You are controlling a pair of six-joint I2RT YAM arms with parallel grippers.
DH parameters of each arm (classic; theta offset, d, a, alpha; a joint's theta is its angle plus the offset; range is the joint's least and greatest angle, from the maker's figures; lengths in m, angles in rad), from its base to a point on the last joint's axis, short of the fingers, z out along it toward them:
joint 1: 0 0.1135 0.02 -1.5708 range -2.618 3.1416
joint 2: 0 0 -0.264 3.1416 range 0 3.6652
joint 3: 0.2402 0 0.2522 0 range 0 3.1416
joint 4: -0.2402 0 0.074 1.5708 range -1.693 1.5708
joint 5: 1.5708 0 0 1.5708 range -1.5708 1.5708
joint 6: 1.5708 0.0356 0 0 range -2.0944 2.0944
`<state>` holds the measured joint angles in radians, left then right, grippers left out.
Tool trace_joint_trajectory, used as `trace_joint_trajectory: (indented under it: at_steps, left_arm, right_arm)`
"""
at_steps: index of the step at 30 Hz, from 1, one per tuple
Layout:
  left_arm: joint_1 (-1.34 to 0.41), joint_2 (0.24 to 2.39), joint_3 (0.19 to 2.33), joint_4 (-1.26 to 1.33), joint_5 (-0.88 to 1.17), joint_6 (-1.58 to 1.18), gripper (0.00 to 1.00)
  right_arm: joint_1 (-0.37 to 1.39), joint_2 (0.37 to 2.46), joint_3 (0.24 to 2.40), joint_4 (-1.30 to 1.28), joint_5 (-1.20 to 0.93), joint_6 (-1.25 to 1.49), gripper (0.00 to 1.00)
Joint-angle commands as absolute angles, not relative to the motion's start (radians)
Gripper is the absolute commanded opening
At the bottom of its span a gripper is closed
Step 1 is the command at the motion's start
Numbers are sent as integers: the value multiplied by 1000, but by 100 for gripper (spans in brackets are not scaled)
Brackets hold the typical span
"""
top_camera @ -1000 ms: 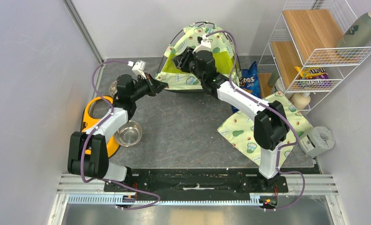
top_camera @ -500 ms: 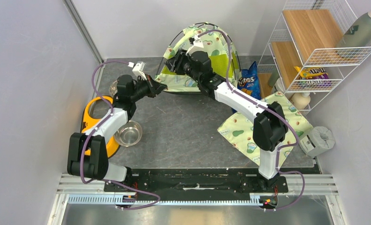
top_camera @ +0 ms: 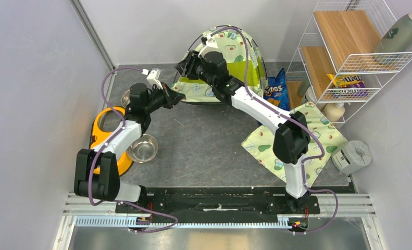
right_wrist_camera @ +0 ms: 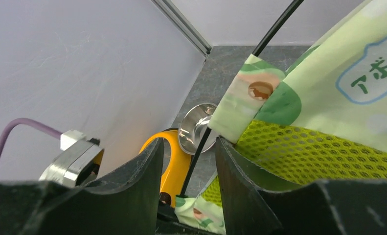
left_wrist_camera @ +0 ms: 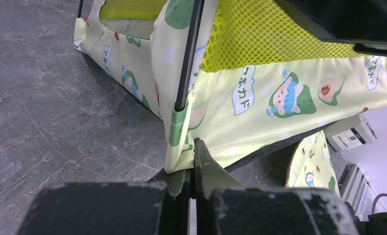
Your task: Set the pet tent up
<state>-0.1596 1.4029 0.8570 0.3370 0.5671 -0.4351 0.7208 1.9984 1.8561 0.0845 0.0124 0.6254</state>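
My fingers stop short of the fabric sleeve's lower edge in the right wrist view, so my right gripper needs to move about 2 cm down and about 2 cm outward before it closes on the black pole just below the fabric sleeve.
The pet tent (top_camera: 234,57) stands as a dome at the back of the floor mat, cream-green avocado print with lime mesh panels and thin black poles. My left gripper (top_camera: 176,97) is shut on the tent's front-left bottom corner; in the left wrist view (left_wrist_camera: 193,156) its fingers pinch the fabric hem (left_wrist_camera: 179,161) just below the pole sleeve (left_wrist_camera: 177,127). My right gripper (top_camera: 185,64) is open at the tent's left side; in the right wrist view (right_wrist_camera: 189,156) a black pole (right_wrist_camera: 198,152) runs between its fingers without touching them.
A flat avocado-print pad (top_camera: 318,133) lies at the right under the right arm. A yellow feeder (top_camera: 103,136) with steel bowls (top_camera: 142,148) sits at the left. A blue chip bag (top_camera: 276,88) and a wire shelf (top_camera: 349,47) stand at the right of the tent.
My right gripper has moved left and up along the tent's side, and the dome has stayed about as tall. My left gripper has stayed shut on the corner.
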Motion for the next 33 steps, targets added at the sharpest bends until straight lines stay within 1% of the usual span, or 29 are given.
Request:
trace_joint_trajectory:
  at_steps: [1,8,11,13,16,17,22,26,33]
  left_arm:
    - [-170,1366,848,345,562,-382,2]
    - [-173,1367,848,345,559,-376,2]
    - [-175,1366,848,341,558,-374,2]
    - [-175,1363,850,334,555,-371,2]
    - [-176,1356,850,327,548,-368,2]
    - [-175,1355,848,326,546,-368,2]
    - [-175,1340,839,315,535,-355,2]
    - [-175,1321,823,305,535,-350,2]
    - [-170,1288,813,257,470,-308,2]
  right_arm:
    - [719,2058,1960,21,27,623,50]
    - [721,2115,2034,-32,33,635,47]
    - [721,2147,2081,-56,40,638,42]
    - [721,2156,2096,-68,54,642,33]
    - [721,2147,2080,-77,91,640,10]
    - [721,2138,2069,-74,106,635,0]
    - [721,2085,1989,-19,201,589,0]
    - [719,2069,1976,-9,262,546,0]
    - [719,2027,1907,66,315,503,0]
